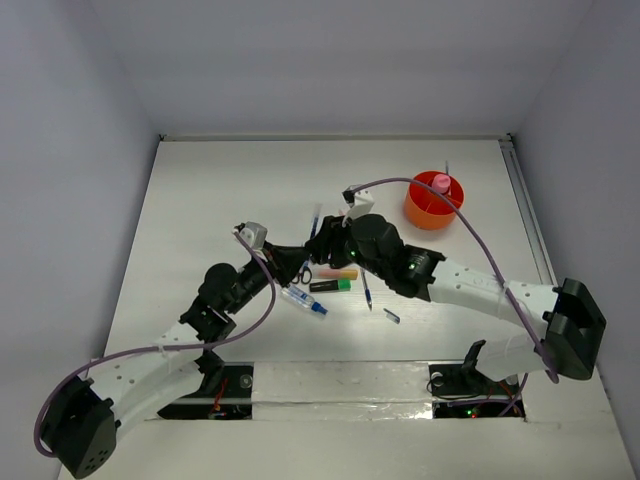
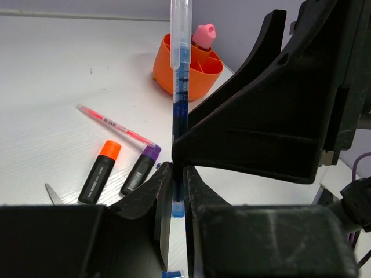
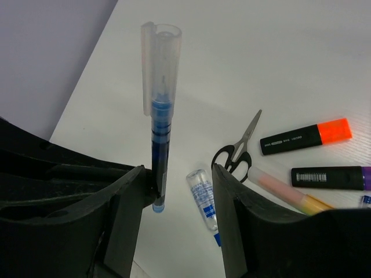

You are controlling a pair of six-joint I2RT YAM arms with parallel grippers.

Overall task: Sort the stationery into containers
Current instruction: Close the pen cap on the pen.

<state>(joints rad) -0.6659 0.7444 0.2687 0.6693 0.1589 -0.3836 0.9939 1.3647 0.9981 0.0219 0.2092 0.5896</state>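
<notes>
Next, my right gripper grabs the upright blue pen [image 1: 314, 222] below its clear cap. That leaves the pen's lower end free to enter the orange cup [image 1: 433, 200].
My left gripper [image 2: 178, 191] is shut on the lower end of a thin blue pen [image 2: 178, 87] and holds it upright above the table. In the right wrist view the same pen [image 3: 159, 133] stands between the wide-open fingers of my right gripper [image 3: 178, 174], against the left finger. In the top view both grippers meet at mid-table around the pen [image 1: 316, 222]. The orange cup [image 1: 433, 200] with its pink knob [image 1: 440, 183] stands at the far right, also in the left wrist view [image 2: 188, 66].
Lying on the table under the grippers are scissors [image 3: 237, 153], a white-blue tube [image 3: 204, 197], an orange highlighter [image 3: 307, 136], a purple one [image 3: 330, 176], a yellow-pink one [image 3: 287, 194], a green one [image 1: 332, 286], another blue pen [image 1: 366, 290] and a small piece [image 1: 391, 316].
</notes>
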